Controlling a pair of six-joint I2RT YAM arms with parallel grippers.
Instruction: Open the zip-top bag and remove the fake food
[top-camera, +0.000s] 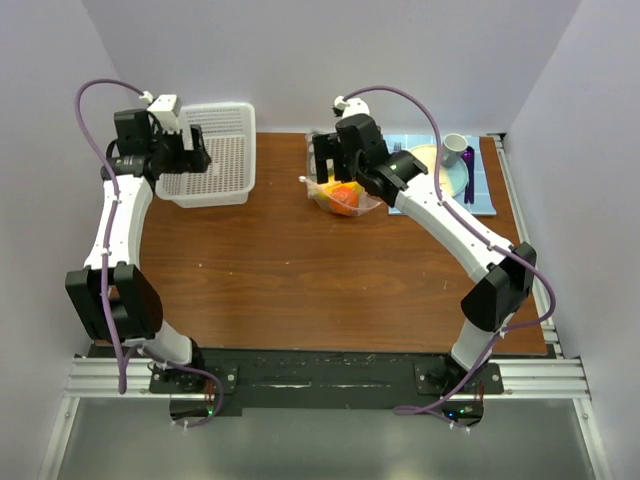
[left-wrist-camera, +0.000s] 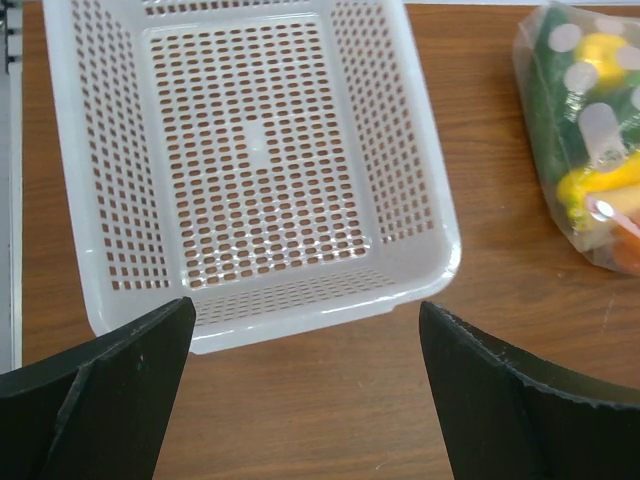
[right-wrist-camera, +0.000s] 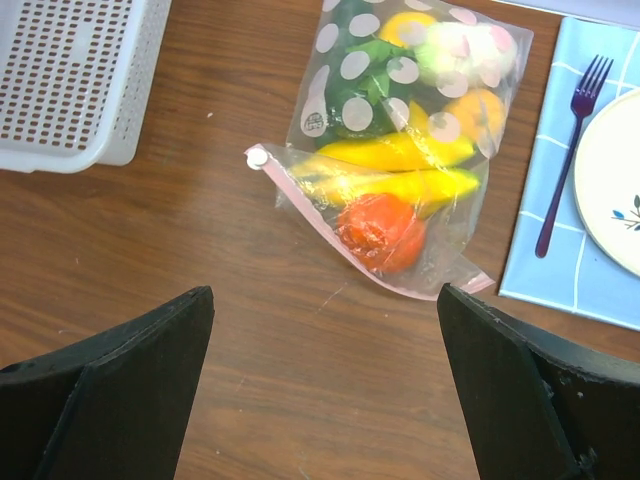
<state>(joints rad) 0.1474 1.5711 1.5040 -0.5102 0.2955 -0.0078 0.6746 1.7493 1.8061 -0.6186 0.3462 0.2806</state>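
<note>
The right gripper grabs the zip-top bag (right-wrist-camera: 400, 150) by its pinkish zip beside the white slider next, leaving the slider free for my left gripper to open it.
The zip-top bag (right-wrist-camera: 400, 150) lies flat on the brown table, clear with white dots. Its pinkish zip strip (right-wrist-camera: 340, 245) runs along the near edge, with a white slider (right-wrist-camera: 258, 157) at the left end. Inside is the fake food: yellow bananas (right-wrist-camera: 400, 185), an orange-red fruit (right-wrist-camera: 380, 230), and green and white pieces. The bag also shows in the top view (top-camera: 345, 195) and the left wrist view (left-wrist-camera: 585, 130). My right gripper (right-wrist-camera: 325, 290) is open and empty, above the table just near of the zip strip. My left gripper (left-wrist-camera: 307, 305) is open and empty over the basket's near rim.
A white perforated basket (top-camera: 210, 150) stands empty at the back left. A blue mat (top-camera: 480, 190) at the back right holds a yellow plate (top-camera: 430, 160), a cup (top-camera: 455, 148) and a purple fork (right-wrist-camera: 560, 160). White walls enclose the table.
</note>
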